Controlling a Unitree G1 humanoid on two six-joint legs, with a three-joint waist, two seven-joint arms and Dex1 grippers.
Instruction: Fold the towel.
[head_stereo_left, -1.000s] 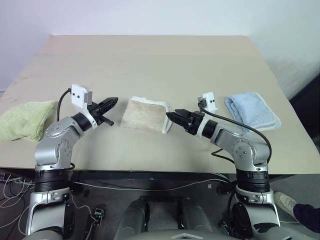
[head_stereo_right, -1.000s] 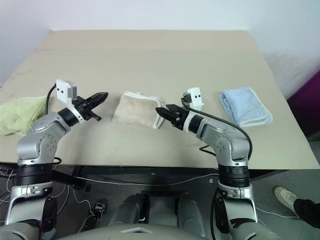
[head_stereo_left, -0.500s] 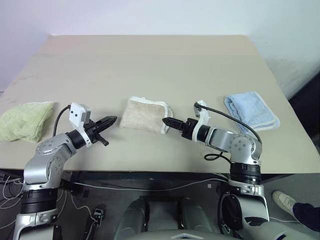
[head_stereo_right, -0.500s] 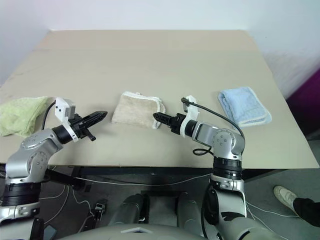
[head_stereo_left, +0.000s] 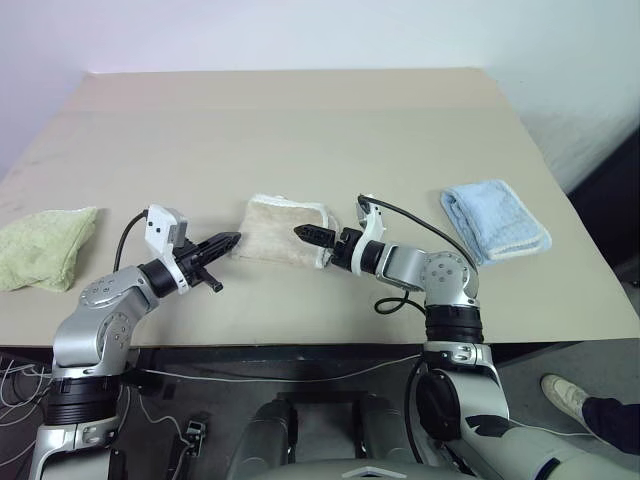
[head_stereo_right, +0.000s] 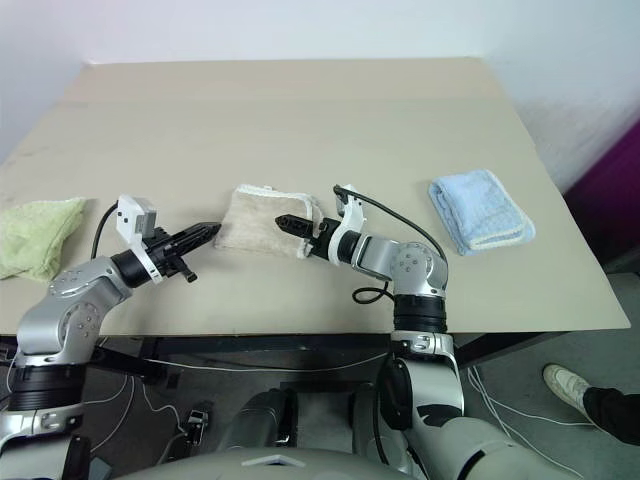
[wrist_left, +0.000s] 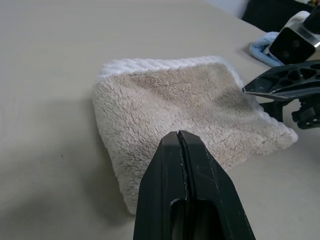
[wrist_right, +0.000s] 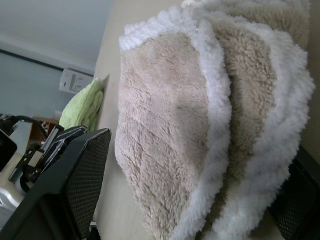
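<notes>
The folded beige towel (head_stereo_left: 275, 225) needs to move aside, so the right gripper should grab it by its layered white edge next.
The towel (head_stereo_left: 272, 228) lies folded into a small beige stack with white edging near the table's front middle. My left gripper (head_stereo_left: 233, 240) is shut and empty, level with the table, its tip just short of the towel's left edge (wrist_left: 107, 107). My right gripper (head_stereo_left: 302, 233) is open and reaches in from the right. Its fingers (wrist_right: 75, 185) stand wide apart on either side of the towel's layered right edge (wrist_right: 215, 125). One finger (wrist_left: 280, 82) hovers over the top layer.
A pale green cloth (head_stereo_left: 45, 247) lies at the table's left edge and a light blue towel (head_stereo_left: 495, 220) at the right. The tan table (head_stereo_left: 300, 120) stretches bare behind the towel. Its front edge runs close under both arms.
My right gripper has slid left, from just off the towel's right edge to over and around it. The left gripper sank a little and stays shut. The camera shifted slightly.
</notes>
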